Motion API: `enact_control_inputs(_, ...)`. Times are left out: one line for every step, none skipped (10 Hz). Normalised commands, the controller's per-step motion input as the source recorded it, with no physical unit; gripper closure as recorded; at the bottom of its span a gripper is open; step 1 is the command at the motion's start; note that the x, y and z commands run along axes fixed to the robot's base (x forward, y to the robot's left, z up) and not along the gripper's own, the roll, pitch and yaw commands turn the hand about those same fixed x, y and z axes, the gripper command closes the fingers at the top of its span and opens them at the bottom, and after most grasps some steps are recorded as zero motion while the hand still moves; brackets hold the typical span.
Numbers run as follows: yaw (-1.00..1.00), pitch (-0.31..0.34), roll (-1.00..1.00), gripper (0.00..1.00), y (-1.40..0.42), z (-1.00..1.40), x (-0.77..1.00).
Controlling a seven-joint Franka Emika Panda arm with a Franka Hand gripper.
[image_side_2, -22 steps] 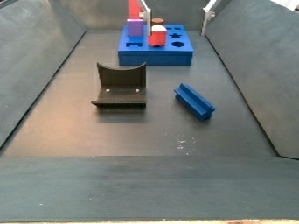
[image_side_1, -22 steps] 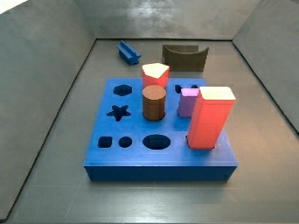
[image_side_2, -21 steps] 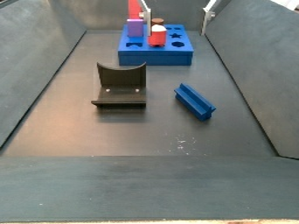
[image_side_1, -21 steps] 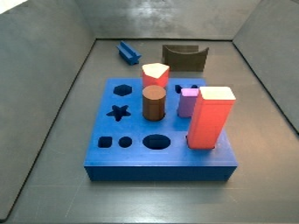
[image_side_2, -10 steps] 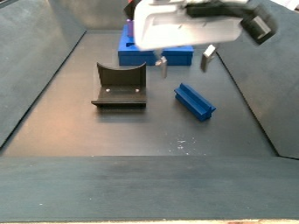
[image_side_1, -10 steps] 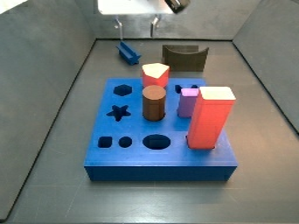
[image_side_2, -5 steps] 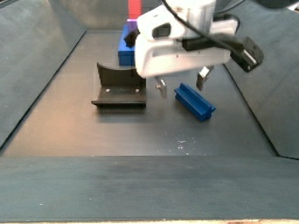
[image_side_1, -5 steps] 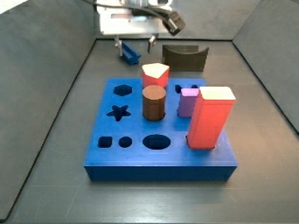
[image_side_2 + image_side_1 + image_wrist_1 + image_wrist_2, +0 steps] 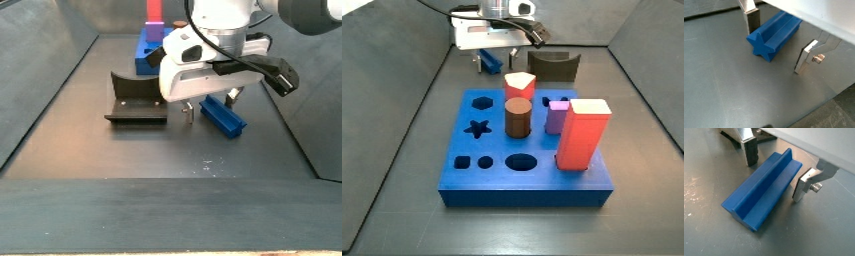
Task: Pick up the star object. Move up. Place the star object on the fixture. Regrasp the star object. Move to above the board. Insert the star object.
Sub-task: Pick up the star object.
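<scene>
My gripper is going to grip the blue bar across its long middle (image 9: pixel 776 35) next, so that it can lift the star object and place it on the fixture.
The star object (image 9: pixel 775 36) is a long blue bar with a star-shaped end, lying flat on the dark floor; it also shows in the other wrist view (image 9: pixel 763 188) and in both side views (image 9: pixel 223 116) (image 9: pixel 486 59). My gripper (image 9: pixel 777 42) is open and down at floor level, one finger (image 9: pixel 751 16) on each side of the bar, apart from it. In a side view the gripper (image 9: pixel 211 104) straddles the bar. The fixture (image 9: pixel 136 100) stands beside it. The blue board (image 9: pixel 523 150) has a star hole (image 9: pixel 477 127).
The board holds a red block (image 9: pixel 583 133), a brown cylinder (image 9: pixel 519 117), a purple block (image 9: pixel 556 114) and a red-and-cream piece (image 9: pixel 520 85). The board also shows at the far end in a side view (image 9: pixel 152 49). Grey walls close in the floor on all sides.
The gripper came into view from above and descended to the floor, ending with its open fingers on either side of the star object. The star object has not moved.
</scene>
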Motion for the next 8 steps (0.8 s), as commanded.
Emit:
enact_control_inputs(0.0,0.0,0.0,0.0,0.0,0.0,0.0)
enact_control_inputs(0.0,0.0,0.0,1.0,0.0,0.0,0.0)
enact_control_inputs(0.0,0.0,0.0,1.0,0.0,0.0,0.0)
enact_control_inputs(0.0,0.0,0.0,1.0,0.0,0.0,0.0)
enact_control_inputs(0.0,0.0,0.0,1.0,0.0,0.0,0.0)
enact_control_inputs(0.0,0.0,0.0,1.0,0.0,0.0,0.0)
enact_control_inputs(0.0,0.0,0.0,1.0,0.0,0.0,0.0)
enact_control_inputs(0.0,0.0,0.0,1.0,0.0,0.0,0.0)
